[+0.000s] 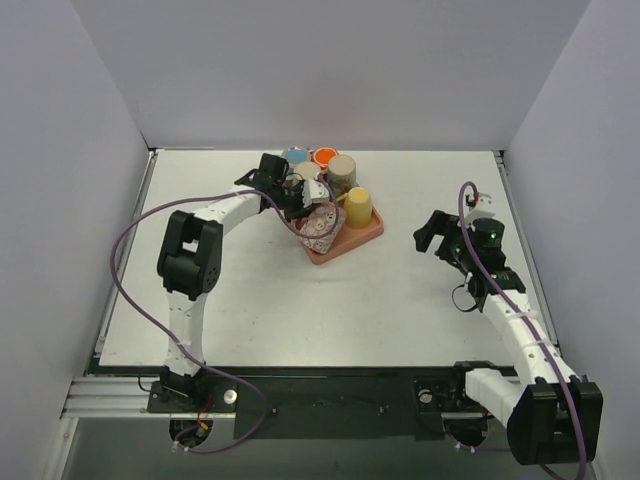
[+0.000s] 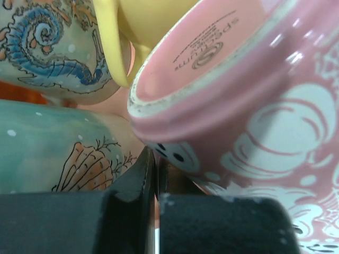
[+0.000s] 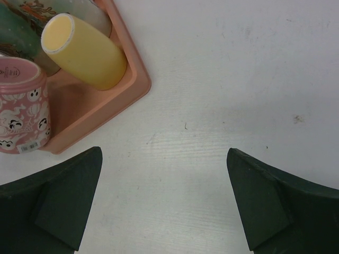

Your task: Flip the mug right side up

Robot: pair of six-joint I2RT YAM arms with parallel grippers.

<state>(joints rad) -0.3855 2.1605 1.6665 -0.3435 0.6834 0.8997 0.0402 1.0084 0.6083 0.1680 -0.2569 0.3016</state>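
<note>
I will next use my right gripper to grab the pink mug at the rim (image 1: 324,250) (image 3: 38,147) beside the barcode label, which leaves the mug's base free to set upright.
A pink ghost-patterned mug (image 1: 322,226) is held tilted, bottom up, over the near corner of a salmon tray (image 1: 372,233). It fills the left wrist view (image 2: 238,106), its printed base showing, and shows at the left edge of the right wrist view (image 3: 21,100). My left gripper (image 1: 298,200) is low against the mug's left side; its jaws (image 2: 156,180) stand shut with only a thin slit between them, holding the mug. My right gripper (image 1: 432,232) hovers open and empty over bare table (image 3: 164,201), to the right of the tray (image 3: 106,108).
A yellow mug (image 1: 358,205) (image 3: 85,50) stands upside down in the tray beside the pink one. Teal sea-themed mugs (image 2: 47,47) (image 2: 63,153) crowd the left gripper. A tan cup (image 1: 342,170) and blue (image 1: 295,156) and orange (image 1: 325,156) items sit in the back of the tray.
</note>
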